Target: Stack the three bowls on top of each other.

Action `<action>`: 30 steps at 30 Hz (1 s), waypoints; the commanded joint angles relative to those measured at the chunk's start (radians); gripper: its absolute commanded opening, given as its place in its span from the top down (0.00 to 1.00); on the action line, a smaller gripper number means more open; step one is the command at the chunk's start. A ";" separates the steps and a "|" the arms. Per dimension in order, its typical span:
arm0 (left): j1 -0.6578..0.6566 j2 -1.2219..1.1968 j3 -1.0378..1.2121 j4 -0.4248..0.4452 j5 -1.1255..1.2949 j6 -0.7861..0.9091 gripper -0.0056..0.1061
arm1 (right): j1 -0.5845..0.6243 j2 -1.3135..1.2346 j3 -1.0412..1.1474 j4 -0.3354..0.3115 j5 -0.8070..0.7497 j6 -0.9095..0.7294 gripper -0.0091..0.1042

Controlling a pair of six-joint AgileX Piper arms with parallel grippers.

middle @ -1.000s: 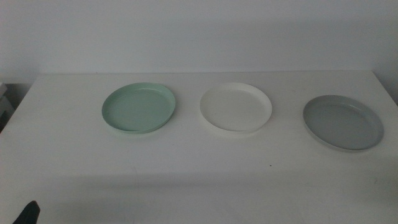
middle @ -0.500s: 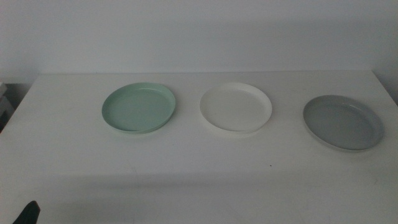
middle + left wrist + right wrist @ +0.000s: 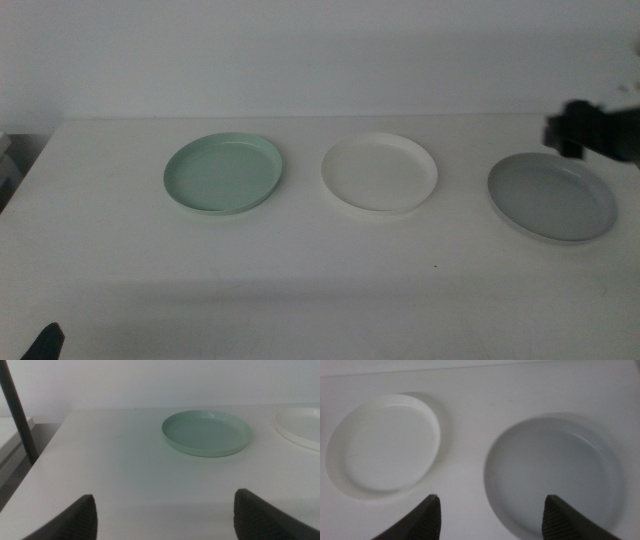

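Note:
The white plate is wider than my open fingers. My right gripper should next grab it by its thin raised rim [image 3: 615, 208] [image 3: 620, 477] to stack it.
Three plates stand in a row on the white table: mint green [image 3: 223, 173] at the left, white [image 3: 379, 172] in the middle, grey [image 3: 552, 196] at the right. My right gripper [image 3: 585, 132], a blurred dark shape, hovers over the grey plate's far rim. In the right wrist view its jaws [image 3: 492, 517] stand half open and empty above the grey plate [image 3: 555, 475], with the white plate [image 3: 382, 442] beside it. My left gripper [image 3: 45, 343] waits at the near left corner, open [image 3: 170, 515], facing the green plate [image 3: 207, 432] and part of the white plate [image 3: 300, 427].
A white wall rises just behind the table [image 3: 320, 290]. A dark pole [image 3: 17, 410] stands off the table's left edge, with a lower pale surface [image 3: 12, 440] beside it. The plates are spaced apart with bare tabletop between them.
My right arm has come into the middle view from the right and now hangs over the grey plate's far side. The plates and the left gripper have not moved.

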 commanded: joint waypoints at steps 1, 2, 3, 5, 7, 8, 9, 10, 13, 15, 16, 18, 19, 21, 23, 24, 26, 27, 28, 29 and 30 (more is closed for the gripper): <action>-0.001 0.005 -0.005 -0.009 -0.070 -0.008 0.02 | 0.017 0.071 -0.129 -0.006 -0.011 -0.010 0.47; -0.001 0.005 -0.005 -0.009 -0.070 -0.008 0.02 | 0.018 0.117 -0.177 -0.006 0.011 -0.012 0.47; -0.001 0.005 -0.005 -0.009 -0.070 -0.008 0.02 | 0.018 0.163 -0.226 -0.002 0.032 -0.015 0.47; -0.001 0.005 -0.005 -0.009 -0.070 -0.008 0.02 | 0.021 0.244 -0.319 0.000 0.060 -0.033 0.47; -0.001 0.005 -0.005 -0.009 -0.070 -0.008 0.02 | 0.029 0.323 -0.401 0.007 0.076 -0.062 0.47; -0.001 0.005 -0.005 -0.009 -0.070 -0.008 0.02 | 0.033 0.365 -0.444 0.015 0.087 -0.081 0.47; -0.001 0.005 -0.005 -0.009 -0.070 -0.008 0.02 | 0.039 0.405 -0.487 0.025 0.104 -0.100 0.47; -0.001 0.005 -0.005 -0.009 -0.070 -0.008 0.02 | 0.042 0.444 -0.518 0.033 0.116 -0.113 0.47; -0.001 0.005 -0.005 -0.009 -0.070 -0.008 0.02 | 0.059 0.549 -0.635 0.086 0.150 -0.161 0.47; -0.001 0.005 -0.005 -0.009 -0.070 -0.008 0.02 | 0.057 0.623 -0.717 0.147 0.186 -0.188 0.47; -0.001 0.005 -0.005 -0.009 -0.070 -0.008 0.02 | 0.057 0.651 -0.750 0.162 0.201 -0.195 0.47; -0.001 0.005 -0.005 -0.009 -0.070 -0.008 0.02 | 0.057 0.721 -0.828 0.171 0.240 -0.197 0.47; -0.001 0.005 -0.005 -0.009 -0.070 -0.008 0.02 | 0.059 0.752 -0.854 0.173 0.257 -0.197 0.48; -0.001 0.005 -0.005 -0.009 -0.070 -0.008 0.02 | 0.059 0.804 -0.901 0.188 0.265 -0.197 0.49; -0.001 0.005 -0.005 -0.009 -0.070 -0.008 0.02 | 0.059 0.840 -0.921 0.213 0.257 -0.197 0.50; -0.001 0.005 -0.005 -0.009 -0.070 -0.008 0.02 | 0.059 0.856 -0.923 0.225 0.247 -0.199 0.51; -0.001 0.005 -0.005 -0.009 -0.070 -0.008 0.02 | 0.059 0.881 -0.923 0.250 0.231 -0.212 0.52; -0.001 0.005 -0.005 -0.009 -0.070 -0.008 0.02 | 0.059 0.890 -0.923 0.269 0.229 -0.220 0.53; -0.001 0.005 -0.005 -0.009 -0.070 -0.008 0.02 | 0.059 0.901 -0.923 0.283 0.229 -0.219 0.54; -0.001 0.005 -0.005 -0.009 -0.070 -0.008 0.02 | 0.059 0.912 -0.923 0.299 0.229 -0.219 0.55; -0.001 0.005 -0.005 -0.009 -0.070 -0.008 0.02 | 0.059 0.920 -0.923 0.309 0.229 -0.219 0.56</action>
